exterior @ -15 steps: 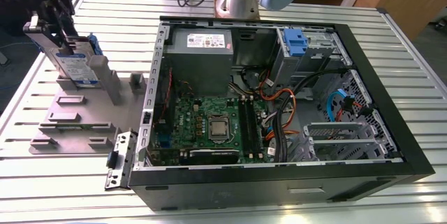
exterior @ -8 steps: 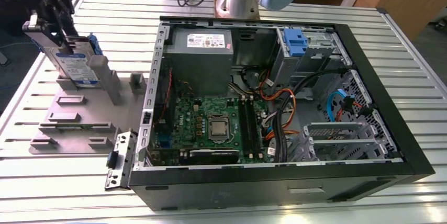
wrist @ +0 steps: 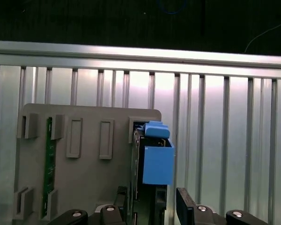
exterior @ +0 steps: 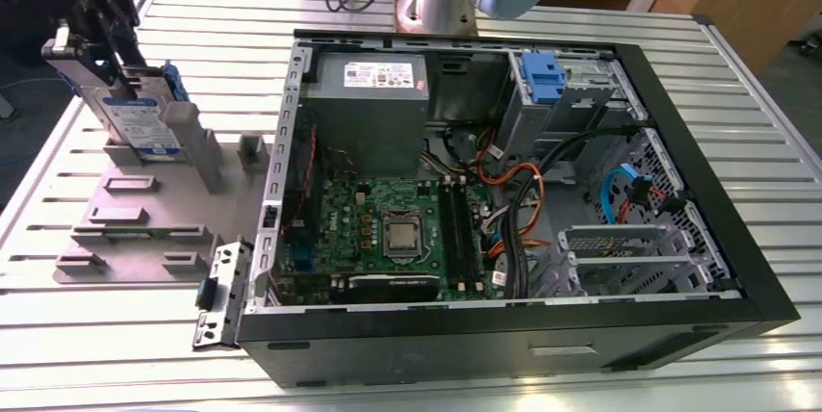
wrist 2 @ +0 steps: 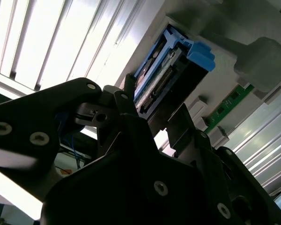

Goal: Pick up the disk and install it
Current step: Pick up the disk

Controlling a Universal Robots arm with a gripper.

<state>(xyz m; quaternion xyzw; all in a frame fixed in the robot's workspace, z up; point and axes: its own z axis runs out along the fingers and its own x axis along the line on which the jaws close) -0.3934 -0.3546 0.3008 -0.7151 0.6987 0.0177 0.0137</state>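
The robot's gripper will install the disk in the computer (exterior: 514,219), so next it will grab the disk by its upper edge above the label (exterior: 139,86).
The disk (exterior: 139,121) stands on edge in a slot of the grey fixture plate (exterior: 141,229), at the exterior view's left, its blue-and-white label facing out. Both wrist views show its blue carrier frame (wrist: 157,158) and blue end tab (wrist 2: 199,54). My gripper (exterior: 106,46) hangs right over the disk. One black finger (wrist: 122,197) stands on each side of it, and a narrow gap shows beside the other finger (wrist: 185,204). The gripper (wrist: 152,202) is open around the disk (wrist 2: 154,79), which sits in its slot.
An open computer case (exterior: 719,239) lies at the exterior view's right, with a motherboard, cables, a grey power supply (exterior: 366,94) and a blue bracket (exterior: 544,80) at the drive bay. A green memory stick (wrist: 49,159) stands in the fixture. A metal bracket (exterior: 221,292) lies beside the case.
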